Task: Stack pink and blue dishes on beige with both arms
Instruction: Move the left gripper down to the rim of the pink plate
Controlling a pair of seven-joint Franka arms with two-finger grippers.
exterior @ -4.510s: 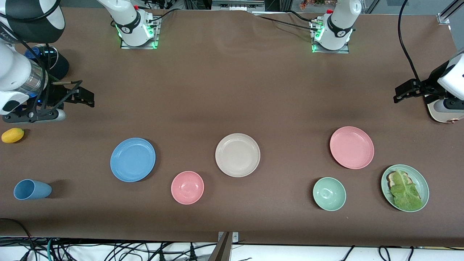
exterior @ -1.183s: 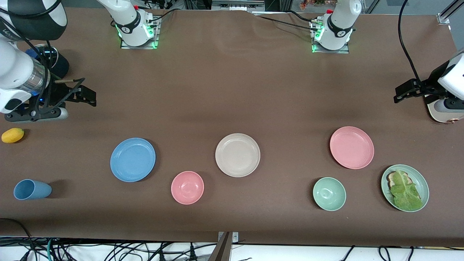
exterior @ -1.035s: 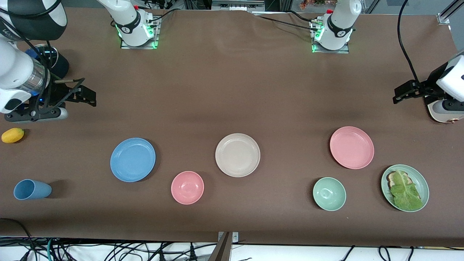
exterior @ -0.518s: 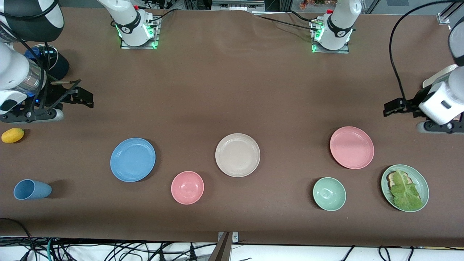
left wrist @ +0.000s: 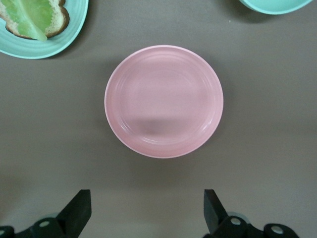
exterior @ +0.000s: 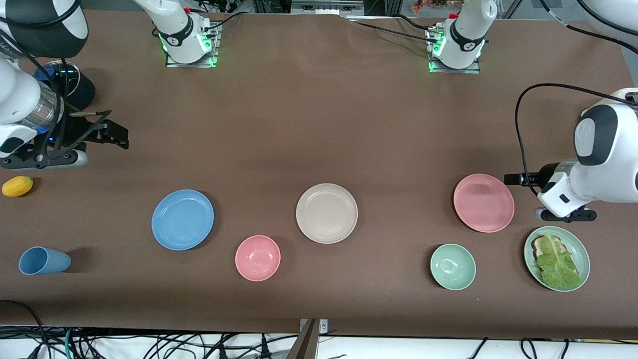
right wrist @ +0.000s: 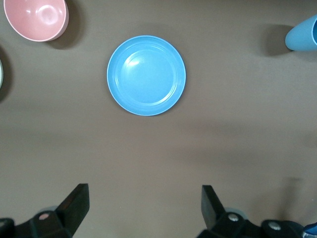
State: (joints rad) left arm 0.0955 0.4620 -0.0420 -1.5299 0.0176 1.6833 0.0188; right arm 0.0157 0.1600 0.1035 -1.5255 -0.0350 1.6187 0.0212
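Note:
I will stack the plate on the beige plate, so my left gripper will next grab the pink plate's [exterior: 483,202] rim.
Three plates lie apart in a row on the brown table. The beige plate [exterior: 326,213] is in the middle, bare. The blue plate [exterior: 182,219] [right wrist: 146,75] lies toward the right arm's end and the pink plate [exterior: 483,202] [left wrist: 163,101] toward the left arm's end. My left gripper [exterior: 516,178] [left wrist: 147,213] hangs open and holds nothing, just off the pink plate's rim toward the left arm's end. My right gripper [exterior: 118,135] [right wrist: 143,208] is open with nothing in it, over bare table some way from the blue plate.
A pink bowl [exterior: 257,258] and a green bowl [exterior: 452,267] sit nearer the front camera than the plates. A pale green plate with lettuce [exterior: 573,242] lies close to the left arm's wrist. A blue cup [exterior: 44,261] and a yellow fruit [exterior: 17,186] are at the right arm's end.
The left arm has swung in from the table's end and now has its open gripper beside the pink plate. The right arm has barely moved. No plate has shifted.

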